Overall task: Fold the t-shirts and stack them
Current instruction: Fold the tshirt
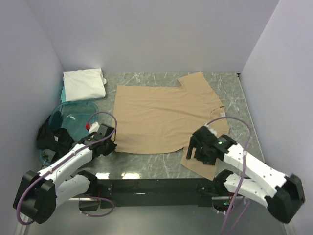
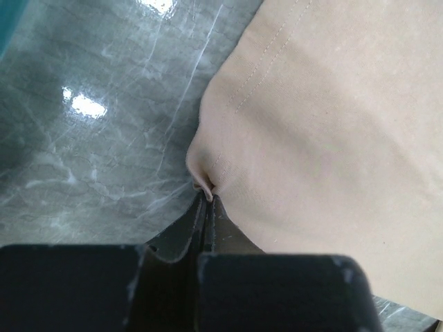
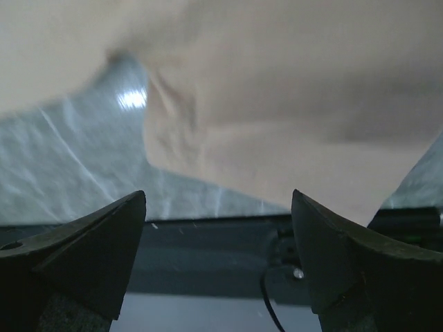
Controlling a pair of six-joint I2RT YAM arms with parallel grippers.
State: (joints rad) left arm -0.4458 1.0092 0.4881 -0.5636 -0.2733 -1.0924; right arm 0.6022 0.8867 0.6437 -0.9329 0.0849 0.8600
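I will next grab the tan t-shirt's near sleeve [image 1: 195, 167] [image 3: 232, 164] with my right gripper, opposite my left gripper's hem corner. Then I can fold the t-shirt's near side inward.
A tan t-shirt [image 1: 161, 117] lies spread flat on the marble table, its collar to the right. My left gripper [image 1: 108, 142] is shut on the shirt's near left hem corner; in the left wrist view the fingertips [image 2: 208, 197] pinch a small fold of the tan cloth [image 2: 332, 138]. My right gripper [image 1: 198, 149] is open and empty, low over the shirt's near sleeve at the front right. In the right wrist view its jaws [image 3: 218, 207] stand wide apart, with the tan cloth [image 3: 277, 104] beyond them. A folded white t-shirt [image 1: 84, 84] lies at the back left.
A teal basket [image 1: 73, 115] sits at the left with dark clothing [image 1: 51, 137] hanging over its near side. White walls close in the table on three sides. The table's front edge and a dark rail [image 3: 208, 256] lie just under my right gripper.
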